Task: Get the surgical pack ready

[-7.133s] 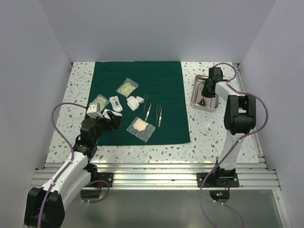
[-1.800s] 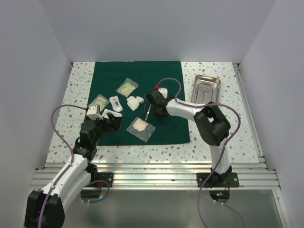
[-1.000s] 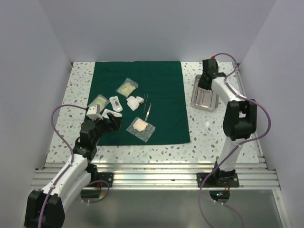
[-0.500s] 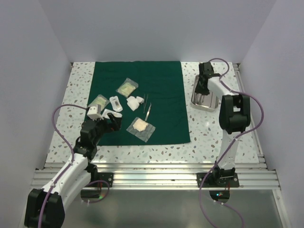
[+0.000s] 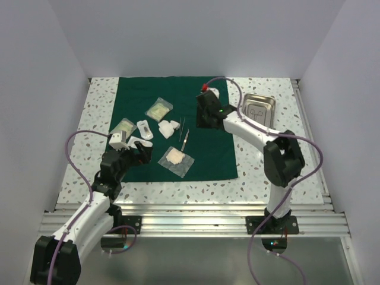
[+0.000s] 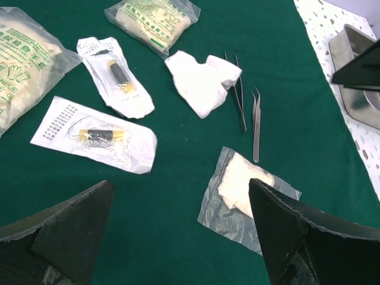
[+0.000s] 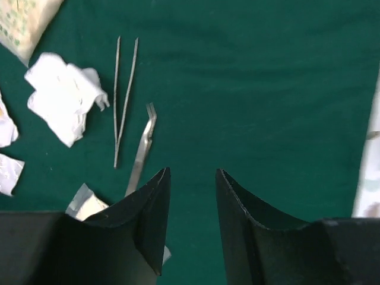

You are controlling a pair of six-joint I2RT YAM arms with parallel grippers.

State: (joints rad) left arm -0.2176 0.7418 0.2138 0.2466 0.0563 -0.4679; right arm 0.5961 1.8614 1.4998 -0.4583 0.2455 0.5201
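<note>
The bent-tip tweezer will next be grabbed by the middle of its body (image 5: 185,139) with my right gripper. Its bent tip then stays free to go into the tray (image 5: 259,96).
The dark green cloth (image 5: 205,157) lies flat, and my right gripper (image 5: 204,120) hovers open and empty over its right half (image 7: 192,170). Just to its left lie thin straight tweezers (image 7: 124,95) and a bent-tip steel tweezer (image 7: 142,148) (image 5: 186,138). The steel tray (image 5: 259,96) stands right of the cloth with thin instruments (image 5: 256,111) inside. My left gripper (image 5: 135,152) rests wide open at the cloth's near left (image 6: 180,181). A clear gauze pouch (image 6: 246,187) lies by its right finger (image 6: 297,231).
On the cloth's left sit a loose white gauze wad (image 6: 202,83), two small sealed pouches (image 6: 116,77) (image 6: 95,133) and two glove packs (image 6: 154,21) (image 6: 24,56). Speckled tabletop (image 5: 279,166) borders the cloth; white walls close in behind and on both sides.
My right gripper swung left from the tray to above the cloth and opened its jaws. Two steel instruments fewer lie on the cloth than at the start. The left arm stayed still.
</note>
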